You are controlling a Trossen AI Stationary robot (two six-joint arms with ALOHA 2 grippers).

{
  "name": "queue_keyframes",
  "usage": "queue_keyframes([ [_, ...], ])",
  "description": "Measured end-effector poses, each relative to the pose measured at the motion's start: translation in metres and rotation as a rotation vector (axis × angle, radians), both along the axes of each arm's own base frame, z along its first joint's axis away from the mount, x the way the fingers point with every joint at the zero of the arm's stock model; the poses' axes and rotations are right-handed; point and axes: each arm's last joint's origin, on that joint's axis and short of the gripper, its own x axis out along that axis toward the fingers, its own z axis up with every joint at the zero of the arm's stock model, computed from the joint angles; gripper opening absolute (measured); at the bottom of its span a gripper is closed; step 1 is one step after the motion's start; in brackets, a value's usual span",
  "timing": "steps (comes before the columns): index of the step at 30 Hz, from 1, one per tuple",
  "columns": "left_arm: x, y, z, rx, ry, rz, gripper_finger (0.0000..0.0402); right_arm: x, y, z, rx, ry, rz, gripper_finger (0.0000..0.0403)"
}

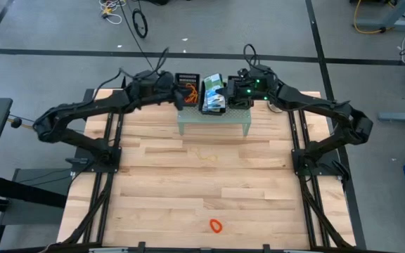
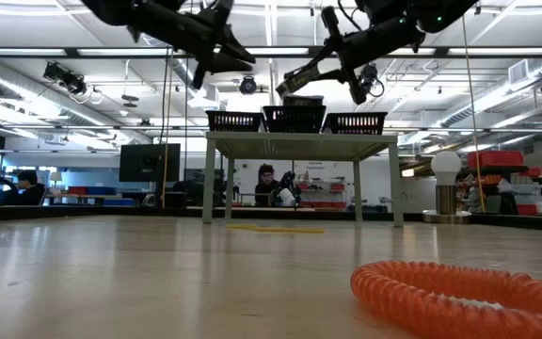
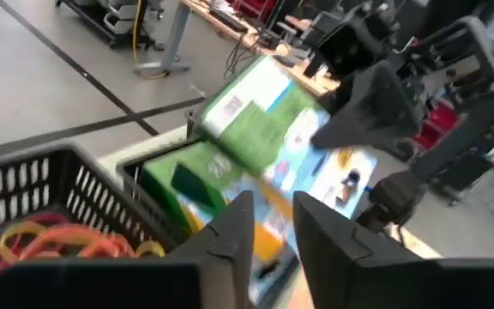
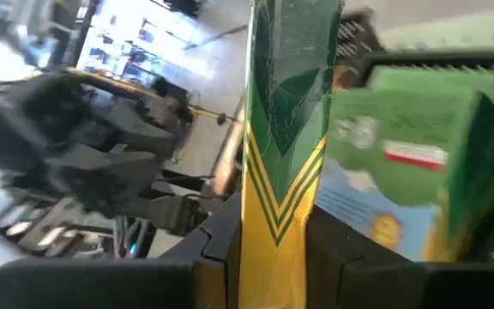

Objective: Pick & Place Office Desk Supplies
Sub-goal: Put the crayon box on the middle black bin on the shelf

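Observation:
My right gripper will open now. The yellow-and-green box [image 1: 214, 86] is over the middle basket [image 1: 213, 110], and the box's lower edge is just above the basket's rim.
A pale green stand [image 1: 213, 123] at the table's far edge carries three black baskets. The left basket [image 3: 50, 197] holds orange and red rubber bands [image 3: 54, 240]. The middle basket [image 1: 214, 105] holds green printed boxes [image 3: 200, 176]. My right gripper [image 4: 273, 257] is shut on a yellow-and-green box [image 3: 256, 116], which hangs over the middle basket. My left gripper [image 3: 273, 232] hovers over the left basket, open by a small gap with nothing between its fingers. One orange rubber band [image 1: 216, 225] lies flat near the table's front edge. My right gripper pinches the box between its two fingers, one on each broad face, at its yellow end [image 4: 274, 245]. The fingers reach in from the table's right, slanting slightly down. The box is lifted clear, tilted above the middle basket and the boxes in it.
A third black basket [image 1: 241, 100] stands at the stand's right end, under my right arm. A white ball-topped object [image 2: 446, 184] stands at the right in the low view. Bare wooden tabletop [image 1: 202, 176] stretches from the stand to the near edge.

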Motion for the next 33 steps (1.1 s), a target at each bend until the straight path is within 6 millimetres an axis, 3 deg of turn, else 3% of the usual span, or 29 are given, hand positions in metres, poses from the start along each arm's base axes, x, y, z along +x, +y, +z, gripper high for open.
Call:
queue_keyframes([
  [5, 0.025, 0.009, 0.011, 0.036, 0.105, 0.009, 0.0051, 0.0, -0.003, -0.001, 0.033, -0.008, -0.016, 0.0089],
  [10, 0.045, 0.019, 0.01, 0.046, 0.228, 0.011, 0.003, 0.0, -0.005, -0.003, 0.049, -0.004, -0.024, 0.0089],
  [18, 0.055, 0.024, 0.007, 0.042, 0.259, 0.027, 0.0024, 0.001, -0.005, -0.005, 0.077, -0.002, -0.016, 0.0095],
  [28, 0.054, 0.023, 0.009, 0.044, 0.254, 0.029, 0.0024, 0.001, -0.005, -0.005, 0.072, -0.001, -0.015, 0.0209],
  [33, 0.054, 0.023, 0.009, 0.043, 0.253, 0.031, 0.0024, 0.0, -0.005, -0.006, 0.063, 0.016, -0.015, 0.0237],
])
